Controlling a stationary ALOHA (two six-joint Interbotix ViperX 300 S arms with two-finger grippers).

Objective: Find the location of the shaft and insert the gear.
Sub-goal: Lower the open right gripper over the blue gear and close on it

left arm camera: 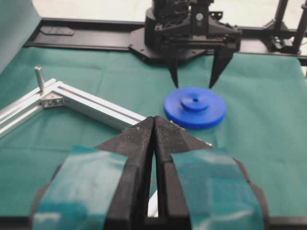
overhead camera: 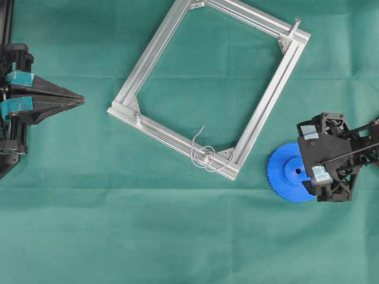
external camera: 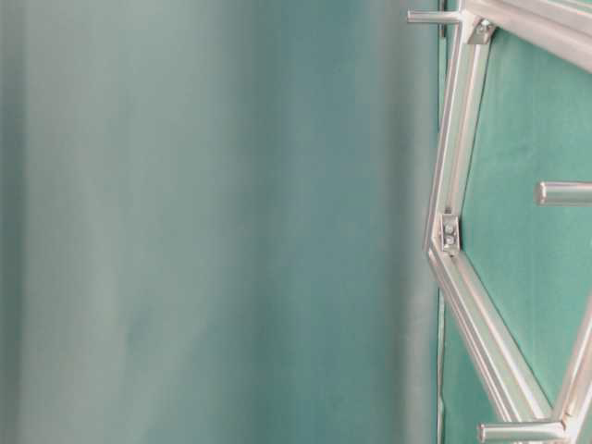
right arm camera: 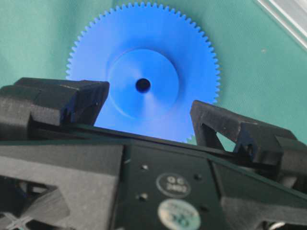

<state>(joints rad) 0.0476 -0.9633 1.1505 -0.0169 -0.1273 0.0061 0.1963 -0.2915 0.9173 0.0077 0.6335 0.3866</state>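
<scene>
The robot's right gripper will go lower before it closes on the gear. Its fingers are above the gear's blue middle [overhead camera: 296,170] [right arm camera: 143,85], so they would miss if they closed now.
The blue gear [overhead camera: 283,173] lies flat on the green cloth at the right, hub up, just off the aluminium frame's near corner. My right gripper [overhead camera: 307,157] hangs over its right part, open, one finger on each side of the hub and nothing between them. In the right wrist view the gear [right arm camera: 144,72] fills the space ahead of the spread fingers [right arm camera: 218,120]. The shaft [overhead camera: 206,155] stands at the frame's bottom corner with grey wire curled round it. My left gripper [overhead camera: 80,97] rests far left, shut and empty; in its own view the tips [left arm camera: 154,120] meet and the gear [left arm camera: 194,108] lies beyond.
The square aluminium frame [overhead camera: 154,56] lies tilted in the middle of the cloth. A silvery peg [overhead camera: 294,26] juts from its top right corner bracket, also the peg [left arm camera: 39,76] in the left wrist view. The table-level view is turned sideways and shows frame bars [external camera: 453,139].
</scene>
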